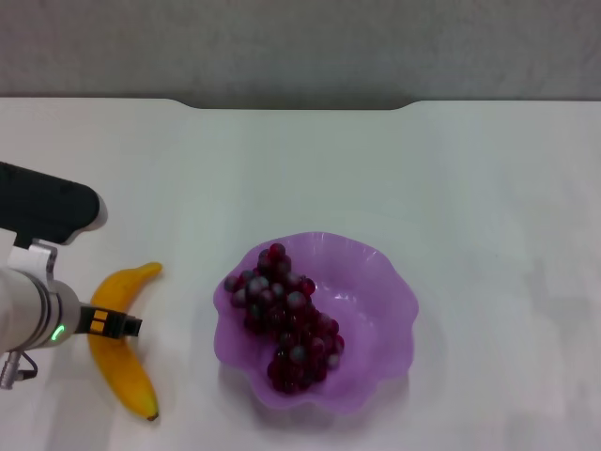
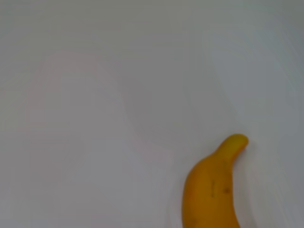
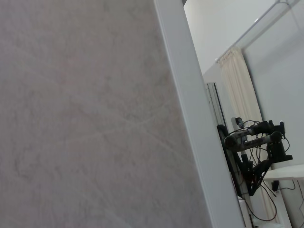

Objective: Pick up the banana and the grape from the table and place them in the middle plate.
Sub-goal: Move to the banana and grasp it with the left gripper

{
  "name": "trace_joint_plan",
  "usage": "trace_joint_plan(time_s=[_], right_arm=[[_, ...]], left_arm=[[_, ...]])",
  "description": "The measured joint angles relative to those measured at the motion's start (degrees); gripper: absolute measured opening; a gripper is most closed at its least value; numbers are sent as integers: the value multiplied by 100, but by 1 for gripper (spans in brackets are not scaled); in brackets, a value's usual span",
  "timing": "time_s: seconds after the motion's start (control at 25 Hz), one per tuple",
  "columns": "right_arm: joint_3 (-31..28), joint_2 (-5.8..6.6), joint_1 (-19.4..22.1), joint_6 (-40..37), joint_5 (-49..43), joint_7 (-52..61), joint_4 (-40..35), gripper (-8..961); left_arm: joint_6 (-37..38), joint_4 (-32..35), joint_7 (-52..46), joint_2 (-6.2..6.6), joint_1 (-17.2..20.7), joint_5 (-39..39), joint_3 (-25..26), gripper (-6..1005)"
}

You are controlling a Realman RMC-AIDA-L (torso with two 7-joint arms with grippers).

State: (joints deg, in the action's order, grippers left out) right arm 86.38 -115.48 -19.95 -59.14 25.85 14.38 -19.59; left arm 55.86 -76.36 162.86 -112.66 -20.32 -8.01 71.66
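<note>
My left gripper closes on the banana now, since my fingers reach down on either side of the banana's middle (image 1: pixel 111 348) (image 2: pixel 209 204) and closing now would catch it.
The yellow banana (image 1: pixel 120 362) lies on the white table (image 1: pixel 394 169) at the front left, a short way left of the middle plate. In the left wrist view the banana's (image 2: pixel 213 190) stem end shows on bare tabletop. My left gripper (image 1: pixel 115 324) hovers over the banana's middle and covers part of it. The purple middle plate (image 1: pixel 380 291) with the wavy rim sits front centre. The bunch of dark red-purple grape (image 1: pixel 286 319) rests inside it, running from its left rim toward the front. My right gripper is out of sight; its wrist view shows only a wall and the room with a black robot arm in it.
The table's far edge (image 1: pixel 300 105) has a notch at the middle. Bare white tabletop spreads behind and to the right of the plate.
</note>
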Motion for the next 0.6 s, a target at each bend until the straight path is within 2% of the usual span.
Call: trace_joint_plan(time_s=[0.2,0.36,0.6], right_arm=[[3,-9,6,0,13,-2,0,877],[16,-10,8,0,27,2,0,877],[19,-10,18,-1,34,6,0,877]], left_arm=[[-51,143,0,-67,-50,51,-4,884],[-79,169,0,-68,-59,66,-18,876],[-81,232,0,-39,-108,68,6,745]])
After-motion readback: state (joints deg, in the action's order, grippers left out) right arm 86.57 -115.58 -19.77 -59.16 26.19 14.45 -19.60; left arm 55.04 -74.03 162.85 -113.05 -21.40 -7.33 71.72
